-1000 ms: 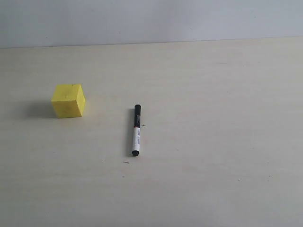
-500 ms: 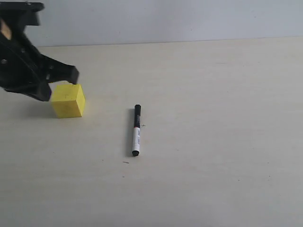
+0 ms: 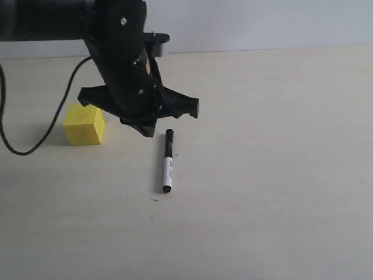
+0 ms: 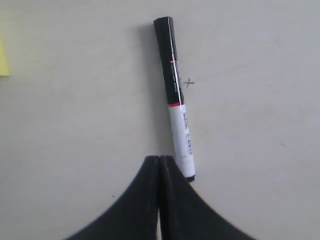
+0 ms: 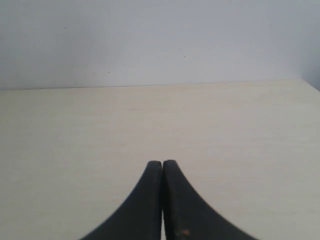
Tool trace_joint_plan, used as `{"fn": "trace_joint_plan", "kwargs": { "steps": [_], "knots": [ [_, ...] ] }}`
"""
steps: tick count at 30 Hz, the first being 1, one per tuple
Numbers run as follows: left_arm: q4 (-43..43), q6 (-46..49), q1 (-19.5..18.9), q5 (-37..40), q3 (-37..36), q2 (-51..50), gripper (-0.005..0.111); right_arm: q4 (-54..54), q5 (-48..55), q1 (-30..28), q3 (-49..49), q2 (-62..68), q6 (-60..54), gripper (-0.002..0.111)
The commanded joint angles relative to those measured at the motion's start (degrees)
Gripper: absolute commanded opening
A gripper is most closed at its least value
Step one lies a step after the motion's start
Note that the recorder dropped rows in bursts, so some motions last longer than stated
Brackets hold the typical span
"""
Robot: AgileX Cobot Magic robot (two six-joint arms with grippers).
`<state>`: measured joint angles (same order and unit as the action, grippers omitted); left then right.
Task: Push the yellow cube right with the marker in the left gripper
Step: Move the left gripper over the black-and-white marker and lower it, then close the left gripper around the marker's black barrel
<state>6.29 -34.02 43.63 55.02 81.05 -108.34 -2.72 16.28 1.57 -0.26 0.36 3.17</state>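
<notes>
The robot needs to push the yellow cube (image 3: 84, 124) with the marker, so its left gripper should grab the marker's white body (image 3: 168, 171) next.
The marker (image 3: 168, 160) lies flat on the pale table, black cap toward the back, untouched. In the left wrist view the marker (image 4: 175, 97) runs lengthwise, its white end beside my fingertips. The yellow cube (image 3: 84, 124) sits to the marker's left; only a sliver of the cube (image 4: 2, 57) shows at the wrist view's edge. My left gripper (image 3: 143, 125) hovers above the table between cube and marker, close to the marker's cap; the left gripper (image 4: 159, 159) is shut on nothing. My right gripper (image 5: 162, 163) is shut and empty over bare table, outside the exterior view.
The left arm's black cable (image 3: 35, 146) loops down over the table left of the cube. A small pencilled cross (image 4: 188, 82) is marked beside the marker. The table's back edge (image 3: 262, 49) meets a plain grey wall.
The left arm swept in from the left edge, passed over the cube and now hangs near the marker's cap. Cube and marker have not moved.
</notes>
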Motion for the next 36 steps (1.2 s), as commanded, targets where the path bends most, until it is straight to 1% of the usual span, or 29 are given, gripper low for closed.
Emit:
{"fn": "trace_joint_plan", "kwargs": {
  "steps": [1,7,9,11,14,17,36],
  "knots": [
    [-0.86,-0.70,0.32,-0.44,2.84,-6.36,0.000,-0.21,-0.78,-0.36,0.26,-0.36,-0.10,0.000],
    [-0.90,-2.89,0.32,-2.46,4.35,-11.14,0.001,-0.21,-0.78,-0.36,0.26,-0.36,-0.10,0.000],
    [-0.90,-2.89,0.32,-3.19,4.35,-11.71,0.005,-0.21,-0.78,-0.36,0.26,-0.36,-0.10,0.000],
    [-0.90,-2.89,0.32,-3.34,4.35,-11.71,0.015,-0.21,-0.78,-0.36,0.26,-0.36,-0.10,0.000],
    [-0.90,-2.89,0.32,-3.34,4.35,-11.71,0.033,-0.21,-0.78,-0.36,0.26,-0.36,-0.10,0.000],
    [-0.90,-2.89,0.32,-3.76,4.35,-11.82,0.043,-0.21,-0.78,-0.36,0.26,-0.36,-0.10,0.000],
    [-2.64,-2.89,0.32,-5.24,4.35,-16.54,0.043,-0.21,-0.09,-0.36,0.26,-0.36,-0.10,0.000]
  ]
}}
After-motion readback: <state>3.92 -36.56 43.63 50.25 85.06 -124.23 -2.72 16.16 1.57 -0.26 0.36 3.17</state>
